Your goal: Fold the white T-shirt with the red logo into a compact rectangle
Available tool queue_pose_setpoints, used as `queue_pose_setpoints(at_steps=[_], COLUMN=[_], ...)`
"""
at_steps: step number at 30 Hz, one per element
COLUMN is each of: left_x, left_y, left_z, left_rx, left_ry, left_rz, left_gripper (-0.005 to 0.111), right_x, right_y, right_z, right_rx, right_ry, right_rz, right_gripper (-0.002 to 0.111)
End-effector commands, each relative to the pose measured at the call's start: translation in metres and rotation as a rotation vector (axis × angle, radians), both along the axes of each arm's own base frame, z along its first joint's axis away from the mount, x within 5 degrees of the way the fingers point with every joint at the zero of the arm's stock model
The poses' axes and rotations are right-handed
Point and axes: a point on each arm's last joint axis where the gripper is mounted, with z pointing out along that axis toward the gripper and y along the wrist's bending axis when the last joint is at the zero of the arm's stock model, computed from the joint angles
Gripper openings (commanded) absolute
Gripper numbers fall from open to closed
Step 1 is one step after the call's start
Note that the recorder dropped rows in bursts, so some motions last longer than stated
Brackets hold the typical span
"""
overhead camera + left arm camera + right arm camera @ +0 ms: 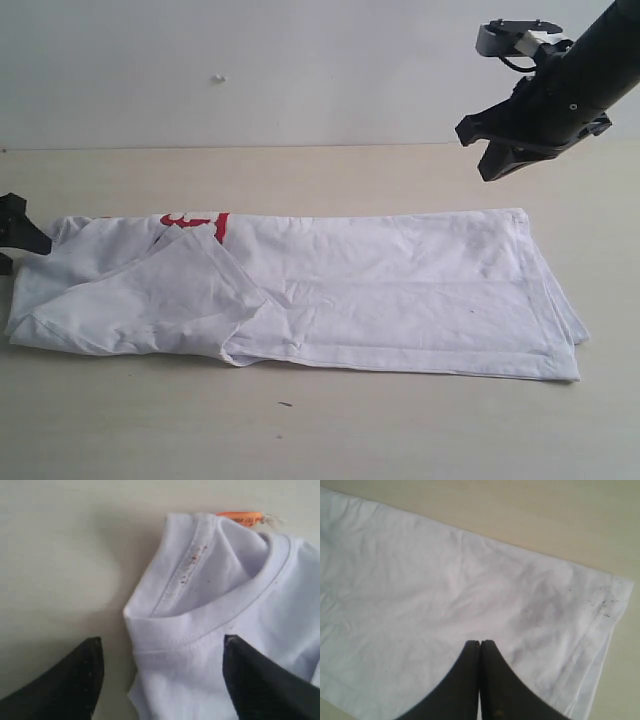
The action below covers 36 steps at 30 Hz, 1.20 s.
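Observation:
The white T-shirt (380,290) needs to be folded over toward its hem (562,305), so my left gripper will next grab the shirt by its ribbed collar.
The white T-shirt (380,290) lies folded lengthwise into a long strip across the table, a sleeve (170,295) folded over its left part. Only a bit of the red logo (195,222) peeks out at the back edge, left of the middle. My left gripper (18,232) sits at the shirt's left end, open, its fingers (260,685) straddling the ribbed collar (220,615) without closing on it; the orange neck tag (240,518) shows beyond. My right gripper (497,150) hangs shut and empty above the shirt's right hem (590,630).
The pale wooden table (320,420) extends in front of and behind the shirt. A white wall (250,70) rises behind the table. A small dark speck (285,404) lies near the front.

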Motion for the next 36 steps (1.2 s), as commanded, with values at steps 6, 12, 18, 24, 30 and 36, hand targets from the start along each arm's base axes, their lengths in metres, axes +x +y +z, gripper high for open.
queue_pose_setpoints(at_steps=[6, 12, 18, 24, 30, 36], left_x=[-0.011, -0.013, -0.012, -0.015, -0.014, -0.018], left_y=[-0.017, -0.037, -0.027, -0.016, -0.02, -0.068], left_z=[-0.007, -0.012, -0.015, -0.009, 0.058, 0.107], left_rx=[-0.097, -0.071, 0.012, 0.046, 0.038, 0.0], left_ry=[0.059, 0.07, 0.103, 0.115, -0.031, -0.106], left_rz=[-0.078, -0.154, -0.078, -0.047, 0.0, -0.054], left_gripper=[0.066, 0.066, 0.041, 0.0, 0.0, 0.0], right_x=[0.0, 0.0, 0.0, 0.0, 0.001, -0.002], right_y=[0.001, 0.002, 0.003, 0.003, 0.005, 0.01], right_z=[0.005, 0.006, 0.005, 0.005, 0.007, 0.007], right_rx=[0.008, 0.02, 0.022, 0.022, 0.06, 0.123], right_ry=[-0.02, -0.025, -0.021, -0.021, -0.024, 0.008], right_rz=[0.007, 0.015, 0.015, 0.015, 0.004, 0.013], right_gripper=[0.0, 0.0, 0.0, 0.0, 0.0, 0.0])
